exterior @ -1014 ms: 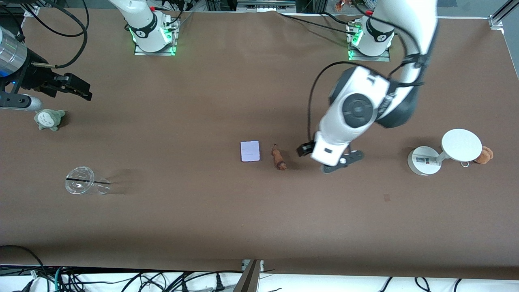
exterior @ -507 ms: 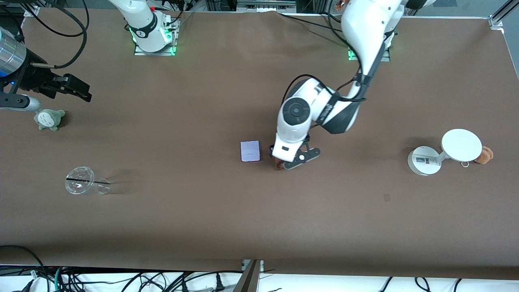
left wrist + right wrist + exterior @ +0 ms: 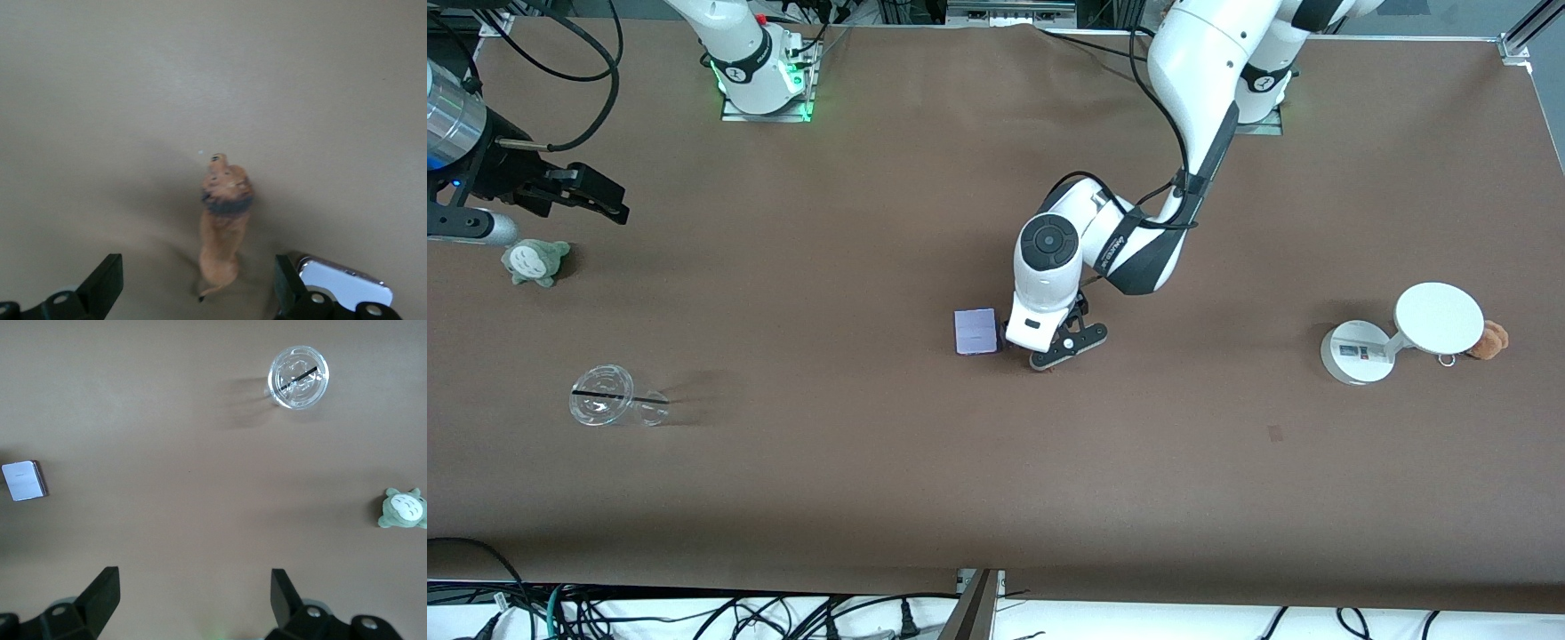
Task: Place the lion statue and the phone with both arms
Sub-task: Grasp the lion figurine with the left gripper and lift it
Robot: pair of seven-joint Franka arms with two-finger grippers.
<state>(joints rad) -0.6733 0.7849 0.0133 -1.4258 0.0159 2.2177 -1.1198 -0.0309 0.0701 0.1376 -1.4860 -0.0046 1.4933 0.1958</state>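
Observation:
The lion statue has to be placed, so I next need to grab it with my left gripper by its slim body below the dark mane [image 3: 220, 247].
The lion statue [image 3: 223, 227], a small brown figurine with a darker mane band and a thin dark-tipped tail, stands on the brown table. My left gripper [image 3: 198, 275] is open and low over it, with a finger on each side of its tail end and not touching it. In the front view the left gripper [image 3: 1052, 348] hides the lion. The phone [image 3: 975, 332], a pale lavender rectangle, lies flat just beside that hand, toward the right arm's end, and shows in the right wrist view [image 3: 24, 481]. My right gripper [image 3: 600, 196] waits open and empty [image 3: 193, 583] over the right arm's end of the table.
A grey-green plush [image 3: 534, 262] sits under the right hand's reach. A clear lidded cup [image 3: 609, 397] lies nearer the front camera. A white two-disc stand [image 3: 1396, 333] and an orange-brown plush bear [image 3: 1489, 340] stand at the left arm's end.
My left arm has swung toward the right arm's end and come down over the lion, which showed beside it a second ago. The right arm has not moved.

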